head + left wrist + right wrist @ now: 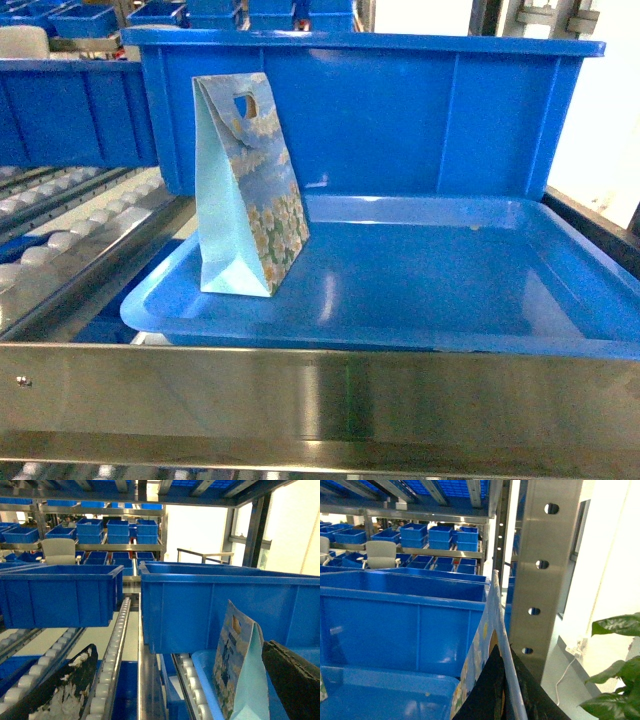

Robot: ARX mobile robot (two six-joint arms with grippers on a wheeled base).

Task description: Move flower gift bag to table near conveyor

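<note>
The bag has a wide base and gets narrower toward the top, so the robot's left gripper will next grab the bag by its thin upper edge (pixel 231 84).
A flower gift bag (pixel 250 190) with a pale blue side stands upright at the left end of a blue tray (pixel 430 290). No gripper shows in the head view. In the left wrist view my left gripper (pixel 175 680) is open. That bag (pixel 237 670) stands ahead of it, close to the right finger (pixel 295 680) and apart from it. My right gripper (pixel 507 652) is shut on the thin upper edge of another flower gift bag (pixel 482 645), which rises between its black fingers. Conveyor rollers (pixel 70 235) run on the left. The table is out of view.
A tall blue bin (pixel 400 110) stands right behind the tray. A steel rail (pixel 300 390) crosses in front of it. More blue bins (pixel 60 600) sit on the roller lanes (pixel 117 640). A steel post (pixel 545 570) and a plant (pixel 615 680) are at the right.
</note>
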